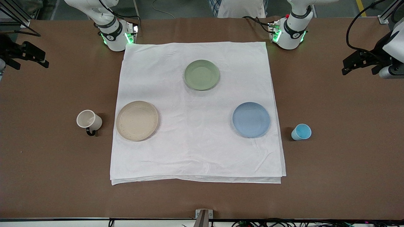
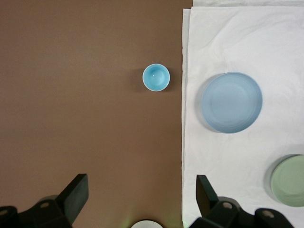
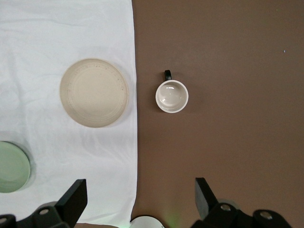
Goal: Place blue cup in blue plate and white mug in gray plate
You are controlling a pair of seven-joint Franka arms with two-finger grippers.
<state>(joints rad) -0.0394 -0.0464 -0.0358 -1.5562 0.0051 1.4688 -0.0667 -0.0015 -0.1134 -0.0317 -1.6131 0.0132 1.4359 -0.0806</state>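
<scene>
The blue cup will next be picked up by its rim (image 1: 301, 124) with my left gripper, so that I can put it in the blue plate (image 1: 251, 119).
The blue cup (image 1: 301, 131) stands upright on the bare brown table, beside the blue plate (image 1: 251, 119), toward the left arm's end. The white mug (image 1: 89, 120) stands upright beside the gray plate (image 1: 137, 120), toward the right arm's end. All three plates lie empty on the white cloth. My left gripper (image 1: 367, 64) is open and empty, high over the bare table; its wrist view shows the cup (image 2: 156, 77) and blue plate (image 2: 232, 102) well below my open gripper (image 2: 141, 194). My right gripper (image 1: 26, 58) is open and empty, high over the table's other end; its wrist view shows the mug (image 3: 172, 96) and gray plate (image 3: 94, 92) below my open gripper (image 3: 140, 194).
A sage-green plate (image 1: 201, 74) lies empty on the white cloth (image 1: 195, 151), closer to the robots' bases than the other two plates. The cloth covers the table's middle; brown table surface (image 1: 341, 157) lies around it.
</scene>
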